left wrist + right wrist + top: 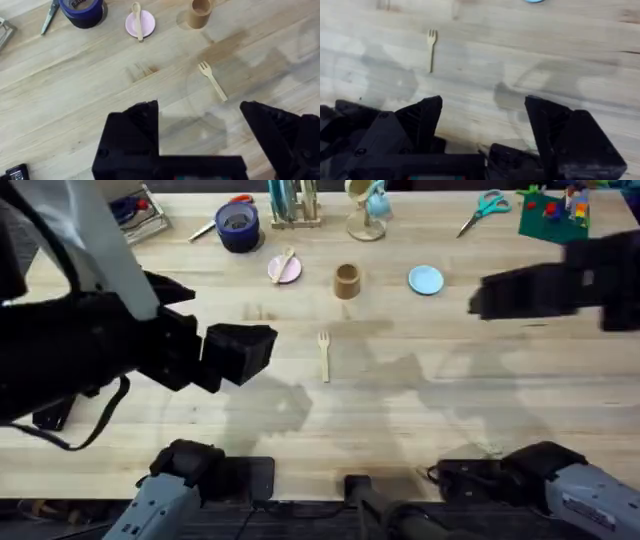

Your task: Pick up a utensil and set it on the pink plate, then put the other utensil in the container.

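The robot's right gripper should next grab the wooden fork by its thin handle just below the fork's head [324,358] [432,51], because the fork's teeth are pointed.
The pale wooden spoon [285,264] [136,17] lies on the small pink plate [279,273] [146,26] at the back of the table. Just right of it stands the brown cup [346,281] [200,12]. The wooden fork [324,355] [212,80] [431,47] lies flat on the bare table in front of the cup, prongs pointing away. My left gripper [262,345] [200,122] hovers open and empty, left of the fork and above the table. My right gripper [480,298] [485,120] is raised at the right, open and empty, well away from the fork.
A roll of dark blue tape [237,227] [82,9] sits behind and left of the pink plate. A light-blue plate [426,279] lies right of the cup. Scissors [484,208], a wooden rack [292,205] and coloured blocks [553,213] line the far edge.
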### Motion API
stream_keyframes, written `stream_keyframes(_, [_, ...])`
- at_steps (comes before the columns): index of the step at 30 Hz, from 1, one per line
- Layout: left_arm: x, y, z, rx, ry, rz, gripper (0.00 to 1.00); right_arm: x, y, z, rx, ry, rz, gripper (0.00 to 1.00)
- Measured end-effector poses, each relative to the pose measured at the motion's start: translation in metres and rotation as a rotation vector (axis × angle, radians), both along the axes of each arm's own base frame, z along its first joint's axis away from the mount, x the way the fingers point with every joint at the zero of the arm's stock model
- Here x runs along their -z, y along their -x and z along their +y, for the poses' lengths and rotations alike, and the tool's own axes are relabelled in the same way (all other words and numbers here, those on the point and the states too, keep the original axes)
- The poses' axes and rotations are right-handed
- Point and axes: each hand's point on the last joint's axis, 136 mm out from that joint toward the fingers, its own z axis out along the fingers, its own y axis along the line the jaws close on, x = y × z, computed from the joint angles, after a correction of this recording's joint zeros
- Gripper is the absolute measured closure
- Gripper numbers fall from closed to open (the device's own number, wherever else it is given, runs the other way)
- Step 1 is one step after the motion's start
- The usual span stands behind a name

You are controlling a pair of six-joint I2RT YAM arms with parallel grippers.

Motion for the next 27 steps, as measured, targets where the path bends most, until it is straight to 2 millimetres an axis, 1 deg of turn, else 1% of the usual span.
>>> stream_keyframes(4, [0.000, 0.000, 0.000, 0.000, 0.000, -0.001, 0.010, 0.008, -0.011, 0.023, -0.029, -0.017, 0.042, 0.005])
stream_keyframes(10, [0.000, 0.000, 0.000, 0.000, 0.000, -0.001, 0.010, 0.027, -0.029, 0.059, -0.043, -0.034, 0.115, 0.005])
stream_keyframes(13, [0.000, 0.000, 0.000, 0.000, 0.000, -0.001, 0.010, 0.041, -0.037, 0.076, -0.043, -0.030, 0.165, 0.005])
stream_keyframes(22, [0.000, 0.000, 0.000, 0.000, 0.000, -0.001, 0.010, 0.087, -0.057, 0.119, -0.053, 0.009, 0.276, 0.005])
stream_keyframes(27, [0.000, 0.000, 0.000, 0.000, 0.000, -0.001, 0.010, 0.105, -0.062, 0.141, -0.078, 0.018, 0.294, 0.005])
